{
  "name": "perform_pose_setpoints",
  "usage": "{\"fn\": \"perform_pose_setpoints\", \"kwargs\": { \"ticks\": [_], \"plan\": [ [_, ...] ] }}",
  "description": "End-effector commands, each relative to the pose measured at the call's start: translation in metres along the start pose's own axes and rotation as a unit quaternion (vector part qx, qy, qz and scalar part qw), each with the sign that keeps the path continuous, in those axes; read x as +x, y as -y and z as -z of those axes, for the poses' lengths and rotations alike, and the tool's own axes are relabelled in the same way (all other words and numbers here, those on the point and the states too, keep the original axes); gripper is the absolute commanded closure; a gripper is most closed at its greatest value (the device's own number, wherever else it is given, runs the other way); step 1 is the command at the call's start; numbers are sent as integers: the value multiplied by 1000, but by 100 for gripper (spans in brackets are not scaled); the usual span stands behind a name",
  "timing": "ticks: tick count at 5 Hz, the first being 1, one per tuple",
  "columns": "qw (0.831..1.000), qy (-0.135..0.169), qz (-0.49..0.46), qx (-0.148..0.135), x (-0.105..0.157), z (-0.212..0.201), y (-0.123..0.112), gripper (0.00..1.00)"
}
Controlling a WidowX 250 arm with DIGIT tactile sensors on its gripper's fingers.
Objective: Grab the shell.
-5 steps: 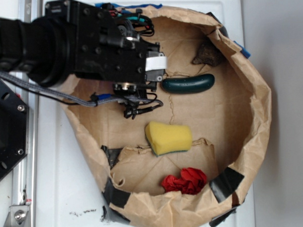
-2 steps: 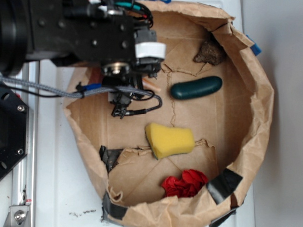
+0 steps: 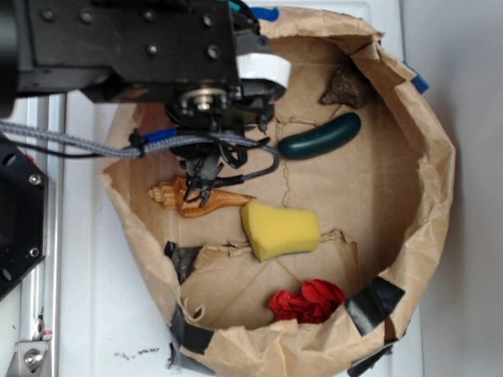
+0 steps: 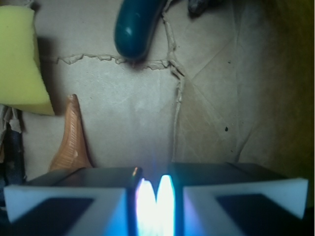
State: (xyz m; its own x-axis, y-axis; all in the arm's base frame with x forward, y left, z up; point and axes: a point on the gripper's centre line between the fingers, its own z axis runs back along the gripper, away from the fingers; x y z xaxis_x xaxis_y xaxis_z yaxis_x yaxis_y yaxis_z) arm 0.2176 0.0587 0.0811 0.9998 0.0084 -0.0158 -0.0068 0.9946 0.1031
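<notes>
My gripper's fingers, shut above the orange shell, open again next, then close on its wide body.
The shell is orange-tan and ribbed with a pale pointed tip. It lies flat on the brown paper floor, its tip next to the yellow sponge. My gripper hangs above and behind it, apart from it. In the wrist view the shell shows left of my gripper. The jaws stand close together with only a thin glowing slit between them and nothing held. The shell's wide end is hidden behind the left finger.
Everything sits inside a cut-down paper bag with raised crumpled walls patched with black tape. A dark green cucumber and a rough brown rock lie at the back right. A red cloth lies at the front. Cables hang below the arm.
The arm has shifted toward the back and grown larger in view. The shell, mostly hidden under the arm before, now lies mostly in view nearer the sponge, partly covered by the gripper. The cucumber has tilted slightly.
</notes>
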Motion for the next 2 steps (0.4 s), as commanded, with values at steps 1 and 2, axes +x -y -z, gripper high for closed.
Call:
{"fn": "perform_pose_setpoints", "kwargs": {
  "ticks": [1, 2],
  "plan": [
    [999, 35, 9, 7, 6, -11, -4, 100],
    [999, 34, 16, 15, 2, 1, 0, 0]
  ]
}}
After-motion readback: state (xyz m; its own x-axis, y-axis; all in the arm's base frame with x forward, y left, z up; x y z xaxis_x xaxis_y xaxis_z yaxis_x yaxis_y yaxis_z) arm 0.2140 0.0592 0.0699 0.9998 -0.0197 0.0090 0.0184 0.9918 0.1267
